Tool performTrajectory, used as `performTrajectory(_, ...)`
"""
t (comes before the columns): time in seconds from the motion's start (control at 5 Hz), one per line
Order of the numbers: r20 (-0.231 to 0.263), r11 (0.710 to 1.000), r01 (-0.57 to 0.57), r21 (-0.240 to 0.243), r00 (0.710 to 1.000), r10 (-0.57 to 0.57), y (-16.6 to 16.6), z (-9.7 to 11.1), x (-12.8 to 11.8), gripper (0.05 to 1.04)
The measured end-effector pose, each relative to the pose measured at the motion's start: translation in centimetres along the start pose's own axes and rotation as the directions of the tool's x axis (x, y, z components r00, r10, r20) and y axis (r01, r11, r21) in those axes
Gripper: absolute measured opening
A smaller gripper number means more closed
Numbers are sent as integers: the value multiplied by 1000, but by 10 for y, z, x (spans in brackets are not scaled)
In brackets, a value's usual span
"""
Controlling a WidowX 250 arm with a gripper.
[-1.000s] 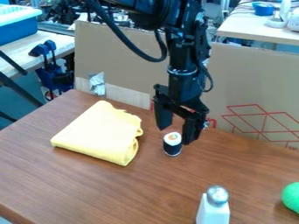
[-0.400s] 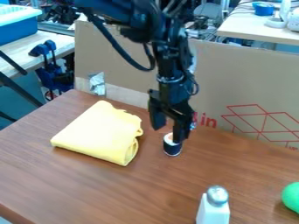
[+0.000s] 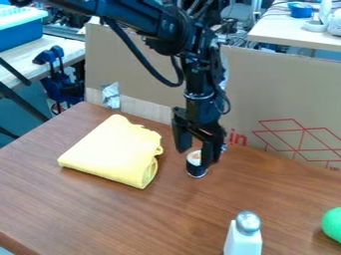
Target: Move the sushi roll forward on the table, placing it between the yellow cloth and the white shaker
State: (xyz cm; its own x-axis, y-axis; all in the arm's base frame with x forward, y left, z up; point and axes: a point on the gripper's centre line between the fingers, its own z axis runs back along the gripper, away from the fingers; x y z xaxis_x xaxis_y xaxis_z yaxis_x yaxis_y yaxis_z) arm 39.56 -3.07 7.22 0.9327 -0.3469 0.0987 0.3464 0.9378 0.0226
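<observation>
The small sushi roll needs to move off its spot by the cloth. My gripper will grab the roll by its dark side next.
The black gripper (image 3: 195, 151) hangs over the wooden table, right of the folded yellow cloth (image 3: 113, 152). Its two fingers stand apart, open. A small sushi roll piece (image 3: 195, 168) with a dark side and a white top stands upright on the table at the fingertips. The right finger overlaps the roll's right edge in the view; whether it touches cannot be told. The left finger is up and to the left of the roll, between it and the cloth.
A white shaker with a metal cap (image 3: 244, 238) stands at the table's front. A green round object (image 3: 333, 223) lies at the right edge. A cardboard panel (image 3: 279, 94) rises along the table's back edge.
Compared with a second ago, the gripper is farther left and slightly lower; its latest shift is a little down and right. The roll, cloth and shaker have kept their places.
</observation>
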Motion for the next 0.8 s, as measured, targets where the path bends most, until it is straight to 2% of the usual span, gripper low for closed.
performTrajectory(0.4, -44, 1000, -2, 17, 999, 2, 2, -8, 10, 1005)
performTrajectory(0.8, -84, 1000, -27, 15, 996, 28, 4, -19, 15, 1005)
